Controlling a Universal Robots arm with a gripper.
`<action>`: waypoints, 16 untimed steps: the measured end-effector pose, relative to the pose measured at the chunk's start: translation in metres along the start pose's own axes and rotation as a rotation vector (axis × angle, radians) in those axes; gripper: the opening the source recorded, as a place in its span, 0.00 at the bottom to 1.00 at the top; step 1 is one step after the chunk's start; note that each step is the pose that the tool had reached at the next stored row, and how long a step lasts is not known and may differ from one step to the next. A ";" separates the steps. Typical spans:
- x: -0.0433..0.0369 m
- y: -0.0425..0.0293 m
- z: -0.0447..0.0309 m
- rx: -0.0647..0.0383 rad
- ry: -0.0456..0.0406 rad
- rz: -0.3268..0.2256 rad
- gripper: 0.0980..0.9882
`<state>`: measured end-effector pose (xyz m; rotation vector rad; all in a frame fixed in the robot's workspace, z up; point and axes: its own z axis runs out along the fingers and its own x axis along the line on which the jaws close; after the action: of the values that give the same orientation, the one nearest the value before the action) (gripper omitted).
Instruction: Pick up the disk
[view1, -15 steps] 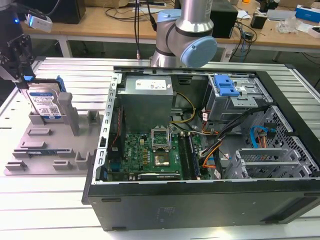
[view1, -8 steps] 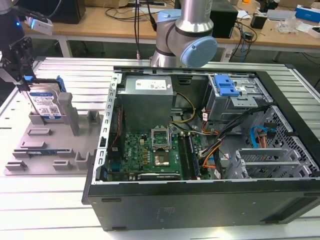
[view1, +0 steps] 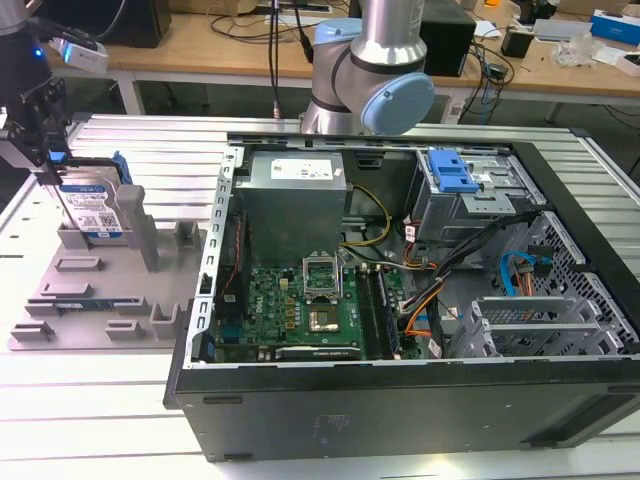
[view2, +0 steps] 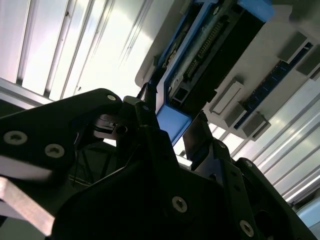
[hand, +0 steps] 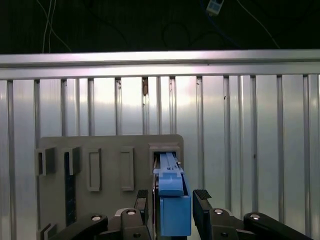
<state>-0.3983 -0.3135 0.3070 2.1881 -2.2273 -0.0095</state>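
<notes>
My gripper closes on the disk now, since my fingers are on either side of the blue bar (view1: 122, 166) of the disk (view1: 95, 210).
The disk (view1: 95, 210) is a silver hard drive with a white-and-blue label and blue rails. It stands on edge in a slot of the grey holder tray (view1: 100, 290) at the exterior view's left. My gripper (view1: 50, 165) hangs over its top edge. In the first wrist view the gripper (hand: 172, 197) has one dark finger (hand: 142, 200) on each side of the disk's blue rail (hand: 174, 210), with narrow gaps showing. In the second wrist view the gripper (view2: 172, 125) straddles the end of the disk (view2: 205, 50), and light shows between rail and pad. The gripper is open.
An open computer case (view1: 400, 400) fills the exterior view's middle and right, holding a grey power supply (view1: 295, 180) and a blue drive-bay latch (view1: 450, 170). The arm's base (view1: 370, 70) stands behind it. The tray (hand: 110, 145) lies on a ribbed metal table (hand: 250, 125).
</notes>
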 end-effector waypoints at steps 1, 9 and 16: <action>0.0000 -0.0001 0.0017 0.000 0.0000 0.000 0.43; 0.0000 -0.0003 0.0062 0.000 0.0001 0.000 0.43; -0.0001 -0.0003 0.0064 0.000 0.0000 0.000 0.43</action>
<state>-0.3981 -0.3135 0.3006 2.1881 -2.2272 -0.0096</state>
